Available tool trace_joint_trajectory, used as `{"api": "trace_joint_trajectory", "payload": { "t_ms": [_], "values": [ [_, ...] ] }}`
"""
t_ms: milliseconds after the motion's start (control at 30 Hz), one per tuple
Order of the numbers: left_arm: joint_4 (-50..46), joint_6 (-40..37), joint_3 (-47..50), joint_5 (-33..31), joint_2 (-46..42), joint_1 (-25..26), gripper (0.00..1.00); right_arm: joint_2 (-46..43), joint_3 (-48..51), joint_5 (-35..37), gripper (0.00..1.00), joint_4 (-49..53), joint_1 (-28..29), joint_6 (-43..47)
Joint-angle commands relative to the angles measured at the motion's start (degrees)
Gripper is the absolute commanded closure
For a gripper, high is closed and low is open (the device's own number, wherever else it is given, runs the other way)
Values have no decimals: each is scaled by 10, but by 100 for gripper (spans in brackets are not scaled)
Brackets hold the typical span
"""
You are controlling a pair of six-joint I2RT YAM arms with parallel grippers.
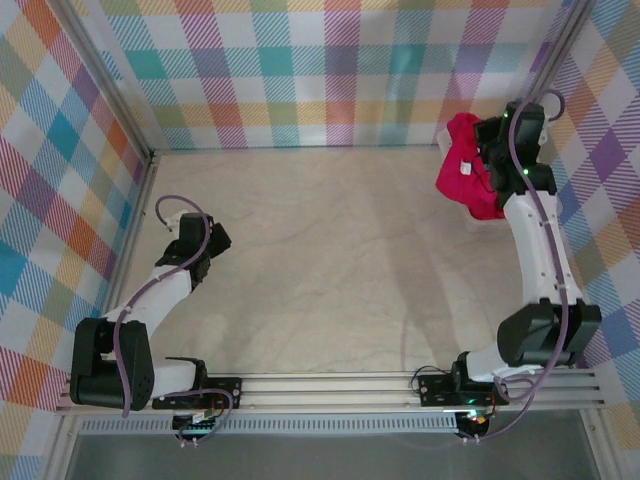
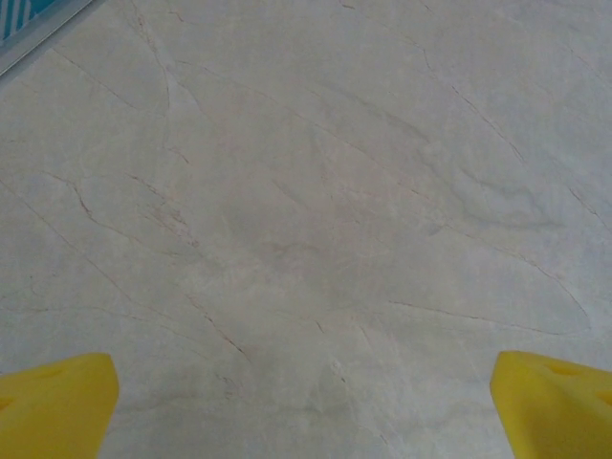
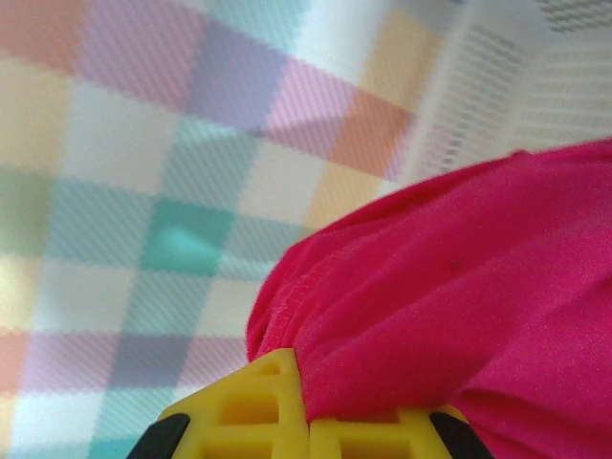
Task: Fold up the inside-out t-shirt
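Note:
The robot's left gripper will next grab the inside-out t-shirt by a loose edge, away from where the right gripper holds it, to spread the t-shirt for folding.
The inside-out t-shirt (image 1: 467,167) is a bunched crimson cloth hanging in the back right corner, lifted off the table. My right gripper (image 1: 497,150) is shut on it, up high by the checkered wall. In the right wrist view the red t-shirt (image 3: 459,296) spills out from between the closed yellow fingers (image 3: 258,406). My left gripper (image 1: 212,240) hovers low over the left side of the table, far from the cloth. Its yellow fingertips (image 2: 57,406) stand wide apart with only bare tabletop between them.
The pale marbled table (image 1: 320,260) is walled by checkered panels (image 1: 300,70) at the back and both sides. A metal rail (image 1: 330,388) with the arm bases runs along the near edge.

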State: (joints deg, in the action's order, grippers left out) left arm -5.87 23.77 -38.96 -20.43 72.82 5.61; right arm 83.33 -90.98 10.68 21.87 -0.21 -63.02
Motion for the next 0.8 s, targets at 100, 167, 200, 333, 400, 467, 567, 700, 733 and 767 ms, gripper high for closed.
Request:
{"api": "trace_joint_trajectory", "payload": {
  "t_ms": [100,167,200,333,400,467,567,700,733,767],
  "values": [
    [1,-1,-15,13,2,0,1,-8,-140,-28,99,-31,79,153],
    [2,-1,-15,16,2,0,1,6,-148,-46,100,-16,94,158],
    [3,0,-14,15,3,0,1,10,-141,-52,100,-15,105,157],
    [2,0,-16,17,6,0,1,30,-73,-43,98,-40,180,170],
    [2,0,-16,18,7,0,1,50,-33,-30,97,-56,222,171],
    [3,-2,-16,21,7,0,2,83,-11,-29,95,-60,255,163],
    [4,-2,-15,17,6,0,2,163,-54,-94,61,-13,283,173],
    [25,0,-11,14,7,1,0,226,-164,-102,32,165,289,255],
    [39,1,-7,28,7,1,0,215,-151,-78,27,181,288,273],
    [52,2,-3,52,8,1,0,198,-127,-59,23,180,288,289]
  ]
}}
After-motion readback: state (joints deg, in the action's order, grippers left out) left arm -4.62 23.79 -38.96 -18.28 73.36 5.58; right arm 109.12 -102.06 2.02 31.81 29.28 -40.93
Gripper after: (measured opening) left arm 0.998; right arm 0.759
